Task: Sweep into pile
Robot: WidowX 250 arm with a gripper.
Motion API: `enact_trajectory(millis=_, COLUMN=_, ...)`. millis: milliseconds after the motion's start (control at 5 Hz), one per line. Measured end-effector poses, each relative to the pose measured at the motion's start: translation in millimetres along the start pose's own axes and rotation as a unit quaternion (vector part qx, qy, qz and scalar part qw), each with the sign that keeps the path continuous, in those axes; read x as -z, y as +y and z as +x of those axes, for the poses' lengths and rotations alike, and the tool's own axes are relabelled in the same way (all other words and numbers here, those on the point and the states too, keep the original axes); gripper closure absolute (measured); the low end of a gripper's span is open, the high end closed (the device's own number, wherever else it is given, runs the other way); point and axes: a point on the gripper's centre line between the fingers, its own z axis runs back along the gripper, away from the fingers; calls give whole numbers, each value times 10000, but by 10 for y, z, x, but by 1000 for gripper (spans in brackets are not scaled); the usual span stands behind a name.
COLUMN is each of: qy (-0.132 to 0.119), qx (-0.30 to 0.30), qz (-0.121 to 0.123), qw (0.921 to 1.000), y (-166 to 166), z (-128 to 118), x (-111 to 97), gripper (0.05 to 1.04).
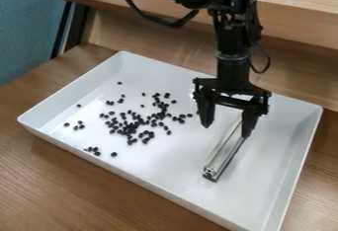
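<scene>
I need to grab the silver metal bar (225,149) next with my gripper, by its end by the wooden ledge, to sweep the black beans into a pile.
The black gripper (226,130) hangs over the right half of the white tray (277,195), its two fingers spread apart and pointing down. A silver metal bar (225,149) lies in the tray below it, slanting from near the right finger toward the front; that finger hides part of the bar's far end. Whether the finger touches the bar, I cannot tell. Left of the gripper, many small black beans (135,125) are scattered, densest around the tray's middle-left, with a few loose ones toward the left wall and front wall.
The tray's raised walls surround the beans and bar. Under it is a brown wooden table (66,180). A wooden ledge (290,22) runs behind the tray, and a blue surface (29,22) stands at the upper left. A black cable loops beside the arm.
</scene>
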Motion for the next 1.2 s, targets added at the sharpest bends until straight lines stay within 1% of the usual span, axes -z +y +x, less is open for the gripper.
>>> enact_trajectory(millis=200, qy=0, qx=64, qz=17, qw=10000, y=-83, z=-38, x=46, gripper=83)
enact_trajectory(millis=400, qy=74, qx=96, qz=127, qw=9998, y=-43, z=-64, x=158, gripper=84)
enact_trajectory(millis=600, qy=48, qx=55, qz=178, qw=9998, y=-32, z=-51, x=188, gripper=83)
enact_trajectory(millis=800, qy=46, qx=38, qz=188, qw=9998, y=-26, z=-36, x=263, gripper=111)
enact_trajectory(millis=1000, qy=6, qx=41, qz=107, qw=9999, y=-26, z=-76, x=349, gripper=373)
enact_trajectory(millis=1200, qy=-38, qx=25, qz=128, qw=9999, y=-4, z=-69, x=369, gripper=654)
